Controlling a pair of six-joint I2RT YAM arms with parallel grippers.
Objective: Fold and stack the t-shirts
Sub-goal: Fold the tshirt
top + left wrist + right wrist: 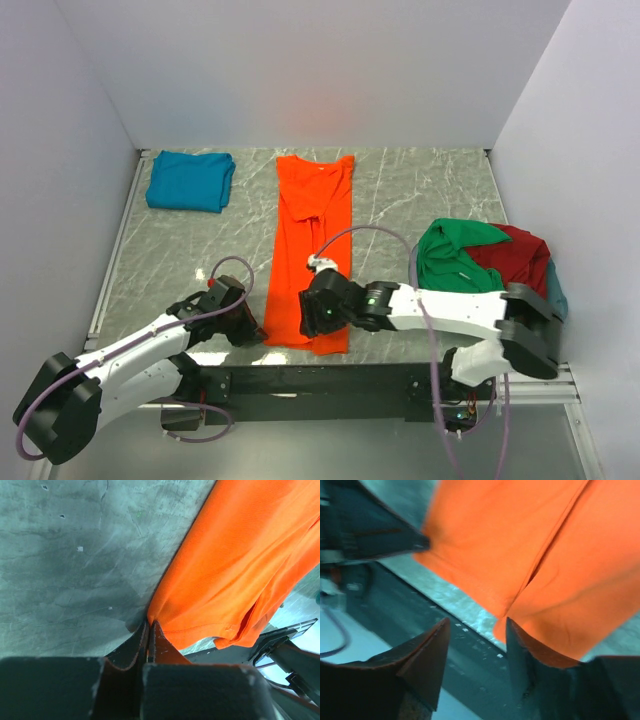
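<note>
My right gripper grabs the orange t-shirt's free near hem corner [344, 349] [573, 653] next, opposite my left gripper's corner, to fold the hem evenly over.
The orange t-shirt [312, 240] lies in a long strip down the middle of the table, folded lengthwise, its hem at the near edge. My left gripper [252, 328] is shut on the near-left corner of its hem, seen in the left wrist view [149, 625] with the cloth [240, 565] running away from the tips. My right gripper [318, 318] is open over the near hem; in the right wrist view [477, 625] the orange cloth [530, 535] touches its right finger. The teal t-shirt [190, 181] lies folded at the back left. The green t-shirt [455, 255] and the dark red t-shirt [520, 258] are heaped at the right.
The grey-blue basket [556, 295] holding the heap shows at the right edge. A black rail [330, 380] runs along the table's near edge, just below the hem. White walls close the table on three sides. The left gripper's body shows in the right wrist view [380, 530].
</note>
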